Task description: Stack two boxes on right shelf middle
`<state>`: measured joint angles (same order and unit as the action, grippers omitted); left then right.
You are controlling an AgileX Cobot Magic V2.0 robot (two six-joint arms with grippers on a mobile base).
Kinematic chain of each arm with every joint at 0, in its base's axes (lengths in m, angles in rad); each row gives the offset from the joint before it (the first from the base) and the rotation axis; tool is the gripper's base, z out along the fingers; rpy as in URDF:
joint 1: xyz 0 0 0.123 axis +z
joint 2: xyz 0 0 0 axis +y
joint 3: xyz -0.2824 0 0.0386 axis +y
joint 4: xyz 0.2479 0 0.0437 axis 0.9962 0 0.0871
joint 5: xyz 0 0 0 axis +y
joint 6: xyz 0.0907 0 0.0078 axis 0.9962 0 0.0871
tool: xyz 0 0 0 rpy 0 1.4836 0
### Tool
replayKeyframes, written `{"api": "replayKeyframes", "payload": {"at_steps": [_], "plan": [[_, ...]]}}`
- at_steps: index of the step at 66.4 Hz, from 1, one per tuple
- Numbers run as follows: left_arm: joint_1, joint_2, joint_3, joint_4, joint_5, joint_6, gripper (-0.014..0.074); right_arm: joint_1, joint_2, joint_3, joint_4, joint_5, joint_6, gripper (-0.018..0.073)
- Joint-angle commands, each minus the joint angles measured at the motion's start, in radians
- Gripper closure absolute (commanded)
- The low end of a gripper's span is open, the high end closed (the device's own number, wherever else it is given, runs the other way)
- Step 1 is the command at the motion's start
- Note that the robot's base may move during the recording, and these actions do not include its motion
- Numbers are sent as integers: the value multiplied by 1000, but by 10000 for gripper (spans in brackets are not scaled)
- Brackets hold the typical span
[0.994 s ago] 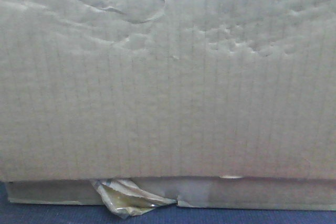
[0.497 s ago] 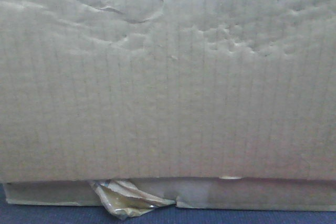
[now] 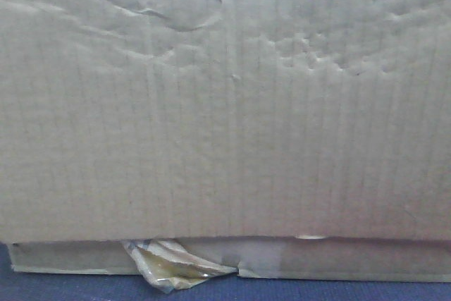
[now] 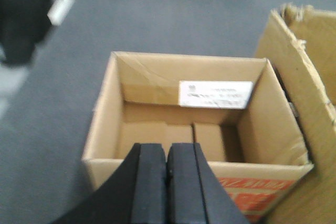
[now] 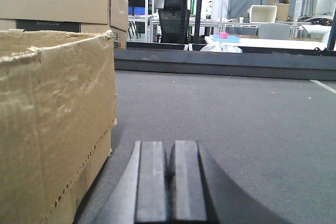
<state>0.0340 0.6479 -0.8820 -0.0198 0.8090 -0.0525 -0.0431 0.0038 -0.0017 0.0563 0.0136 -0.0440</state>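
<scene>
My left gripper is going to grab the small open box (image 4: 197, 124) next by the rim of its side beside the labelled side (image 4: 101, 103), so that it can stack the box on the shelf.
A brown cardboard box (image 3: 225, 103) with a wrinkled face fills the front view, a tuft of yellowish tape (image 3: 175, 266) at its lower edge. In the left wrist view, my left gripper (image 4: 168, 153) is shut with nothing in it, just in front of a small open-topped box (image 4: 189, 129) that has a white label inside and red print on its near wall. A larger torn box (image 4: 307, 87) stands to its right. My right gripper (image 5: 170, 153) is shut and empty, low over the grey carpet (image 5: 236, 114), with a tall box (image 5: 52, 119) close on its left. Metal shelving is in view in the far background.
Two more stacked cartons (image 5: 63, 9) stand behind the tall box. A dark low ledge (image 5: 226, 59) crosses the far side of the carpet. Beyond it are an office chair (image 5: 173, 19) and tables (image 5: 262, 40). A dark shape (image 4: 26, 14) sits at the upper left of the left wrist view.
</scene>
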Motion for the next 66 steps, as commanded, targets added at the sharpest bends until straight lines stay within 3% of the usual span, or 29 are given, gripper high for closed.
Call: {"api": "replayKeyframes", "payload": {"at_steps": [1,13,25,30,37,45,54,66], "plan": [[1,108,-76,-76,11,-1,708,-3,-4,2,-7,-22,2,721],[1,289,-167,-95,4,-1,708,-3,-4,2,-7,-22,2,721],[3,477,-277,1,65,1,708,-3,-4,2,-7,-22,2,721],[8,551,-348,31,111,53,708,-3,-4,2,-7,-22,2,721],[66,640,-428,-51,142,186,708,-3,-4,2,-7,-22,2,721],[178,704,-489,-178,203,306,708,-3,-4,2,-7,-22,2,721],[252,717,-498,-171,194,319,708,-3,-4,2,-7,-22,2,721],[258,717,-486,-128,233,321,680,-3,-4,2,-7,-22,2,721]]}}
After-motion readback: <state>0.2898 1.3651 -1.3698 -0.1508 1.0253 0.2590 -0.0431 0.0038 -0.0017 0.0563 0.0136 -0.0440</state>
